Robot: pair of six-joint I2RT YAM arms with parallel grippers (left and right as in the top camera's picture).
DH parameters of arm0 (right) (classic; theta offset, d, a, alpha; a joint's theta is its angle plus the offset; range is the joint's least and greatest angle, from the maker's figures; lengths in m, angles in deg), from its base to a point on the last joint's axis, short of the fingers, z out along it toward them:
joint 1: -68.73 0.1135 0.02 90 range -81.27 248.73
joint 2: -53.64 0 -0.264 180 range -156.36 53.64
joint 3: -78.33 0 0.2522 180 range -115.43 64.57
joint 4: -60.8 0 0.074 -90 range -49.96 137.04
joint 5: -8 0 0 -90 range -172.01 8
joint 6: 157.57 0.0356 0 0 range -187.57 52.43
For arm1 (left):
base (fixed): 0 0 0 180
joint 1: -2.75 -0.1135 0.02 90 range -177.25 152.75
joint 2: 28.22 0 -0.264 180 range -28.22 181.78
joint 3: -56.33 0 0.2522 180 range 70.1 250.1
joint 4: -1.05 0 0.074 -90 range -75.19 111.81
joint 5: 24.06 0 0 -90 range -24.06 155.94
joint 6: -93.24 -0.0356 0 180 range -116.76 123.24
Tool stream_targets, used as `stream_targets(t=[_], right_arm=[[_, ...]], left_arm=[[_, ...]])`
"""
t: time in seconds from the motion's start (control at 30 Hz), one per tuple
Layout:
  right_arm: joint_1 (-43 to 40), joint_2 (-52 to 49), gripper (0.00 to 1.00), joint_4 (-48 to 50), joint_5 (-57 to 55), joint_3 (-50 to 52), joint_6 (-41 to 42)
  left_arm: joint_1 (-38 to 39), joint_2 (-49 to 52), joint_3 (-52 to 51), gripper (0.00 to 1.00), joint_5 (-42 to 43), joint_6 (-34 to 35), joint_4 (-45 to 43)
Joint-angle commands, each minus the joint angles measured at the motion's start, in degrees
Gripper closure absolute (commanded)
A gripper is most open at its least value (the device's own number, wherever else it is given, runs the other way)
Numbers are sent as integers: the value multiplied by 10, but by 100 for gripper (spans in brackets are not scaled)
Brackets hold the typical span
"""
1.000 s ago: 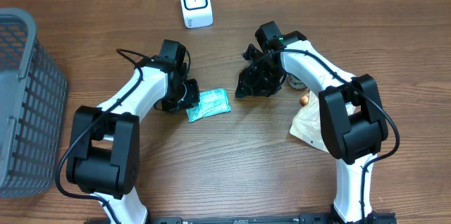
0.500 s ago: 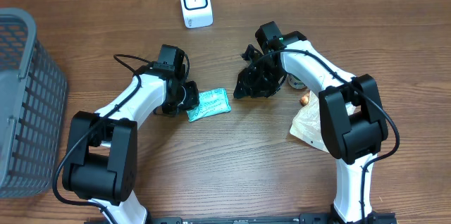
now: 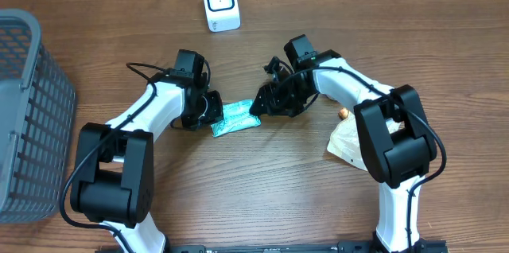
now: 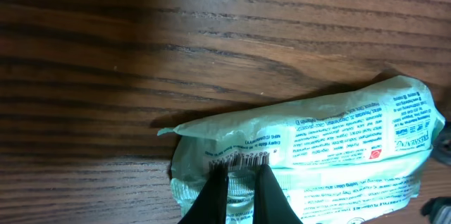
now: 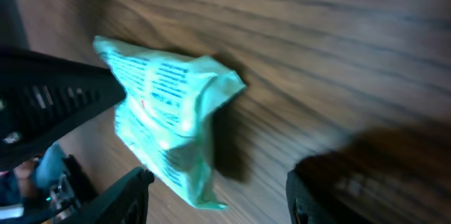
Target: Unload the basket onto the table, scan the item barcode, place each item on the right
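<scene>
The barcode should stay uncovered to face the scanner [image 3: 220, 3]. My right gripper should next grab the packet by the end [image 3: 253, 115] opposite the barcode.
The item is a pale green plastic packet [image 3: 237, 117] lying flat on the wooden table. Its barcode [image 4: 241, 159] faces up near the left end. My left gripper [image 3: 208, 110] is shut at that left end, and in the left wrist view the two black fingertips [image 4: 215, 190] press down on the wrapper just below the barcode. Just off the packet's right end, my right gripper [image 3: 259, 103] is open. In the right wrist view the packet [image 5: 169, 115] has its lower corner between the spread fingers [image 5: 134, 190], touching neither. The white scanner [image 3: 220, 3] stands at the back.
A grey mesh basket [image 3: 32, 110] fills the left edge of the table. A white plastic bag [image 3: 347, 138] lies at the right beside my right arm, with a small brown object [image 3: 343, 113] next to it.
My right gripper has swung left, from beside the bag to the packet's right end, and its jaws have widened a little. The left gripper has shifted slightly left, still gripping the packet.
</scene>
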Motion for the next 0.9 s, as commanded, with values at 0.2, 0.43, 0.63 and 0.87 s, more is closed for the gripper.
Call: stream_targets(t=[0.2, 0.43, 0.63, 0.87], right_arm=[[30, 2, 40, 60, 11, 29, 87], [48, 2, 49, 85, 11, 29, 109], [46, 2, 77, 82, 13, 29, 109], [30, 5, 96, 82, 52, 27, 77]], left_arm=[[-2, 65, -35, 96, -49, 3, 2], [-2, 65, -35, 96, -49, 0, 2], [-2, 65, -35, 96, -50, 0, 2], [-2, 64, -34, 96, -52, -1, 3]])
